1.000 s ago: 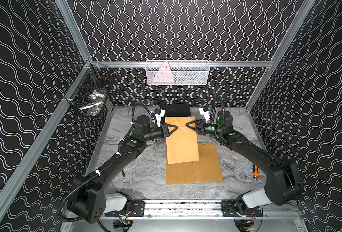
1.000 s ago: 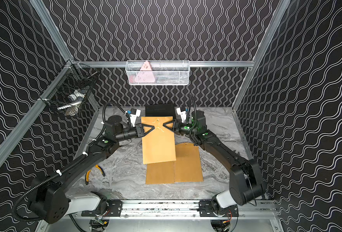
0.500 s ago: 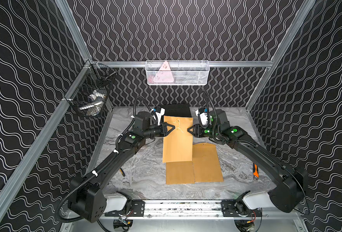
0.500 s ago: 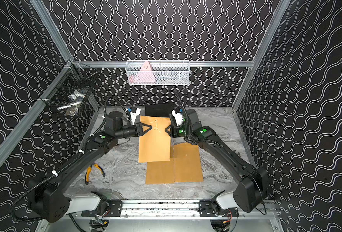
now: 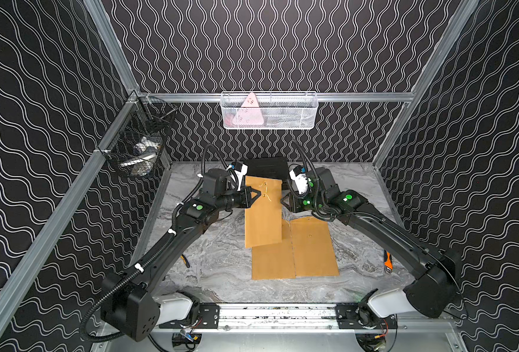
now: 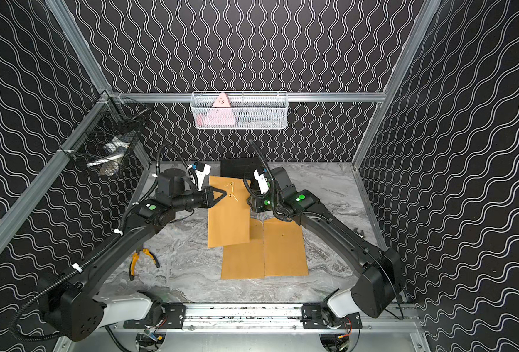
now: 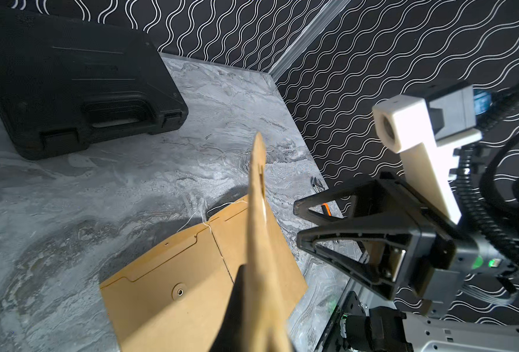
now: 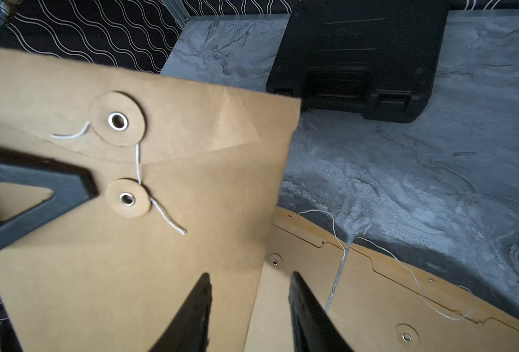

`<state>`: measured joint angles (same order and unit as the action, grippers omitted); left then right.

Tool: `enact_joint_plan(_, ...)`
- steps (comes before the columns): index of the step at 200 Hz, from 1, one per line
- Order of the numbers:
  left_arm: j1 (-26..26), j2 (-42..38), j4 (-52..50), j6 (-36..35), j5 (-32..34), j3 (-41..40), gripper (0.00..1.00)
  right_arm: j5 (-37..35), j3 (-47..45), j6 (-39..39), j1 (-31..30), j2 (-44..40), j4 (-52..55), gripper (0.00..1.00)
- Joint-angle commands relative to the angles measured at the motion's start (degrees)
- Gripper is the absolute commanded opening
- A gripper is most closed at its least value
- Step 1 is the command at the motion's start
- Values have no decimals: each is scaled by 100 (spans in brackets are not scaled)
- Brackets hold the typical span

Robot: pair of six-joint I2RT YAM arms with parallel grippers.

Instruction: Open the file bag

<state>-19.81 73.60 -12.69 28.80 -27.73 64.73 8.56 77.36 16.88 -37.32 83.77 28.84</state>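
The white string (image 8: 137,164) has a loose end, and my right gripper will reach the string and grab it by that end. Both paper buttons will stay free, so the gripper can unwind the string and open the file bag.
A brown paper file bag (image 5: 263,219) (image 6: 227,222) hangs raised above the table, and my left gripper (image 5: 259,193) (image 6: 226,193) is shut on its left edge beside the closure. In the right wrist view its flap lies down, with a white string (image 8: 137,164) running between two round paper buttons (image 8: 117,120). The left wrist view shows the bag (image 7: 256,243) edge-on. My right gripper (image 5: 282,202) (image 8: 250,275) (image 7: 296,224) is open at the bag's right edge and holds nothing.
Two more brown file bags (image 5: 295,253) lie flat side by side under the raised one. A black case (image 5: 266,167) sits by the back wall. Yellow pliers (image 6: 142,259) lie at the left, an orange-handled tool (image 5: 388,262) at the right. Wire baskets (image 5: 269,111) hang on the walls.
My left gripper has carried the file bag slightly left and turned it more upright. The right gripper has drawn back from the closure to the bag's right edge.
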Motion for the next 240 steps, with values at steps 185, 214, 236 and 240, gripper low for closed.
enact_joint_plan(185, 11, 22, 530, 415, -588, -129, 0, -106, 672, -500, -572, 621, -37, 22)
enact_joint_plan(214, 6, 31, 590, 443, -645, -125, 0, -225, 684, -535, -575, 632, -18, 22)
enact_joint_plan(236, 6, 40, 606, 451, -687, -119, 0, -287, 692, -581, -575, 641, -2, 20)
enact_joint_plan(240, 9, 48, 618, 451, -699, -119, 0, -300, 700, -581, -575, 645, 4, 20)
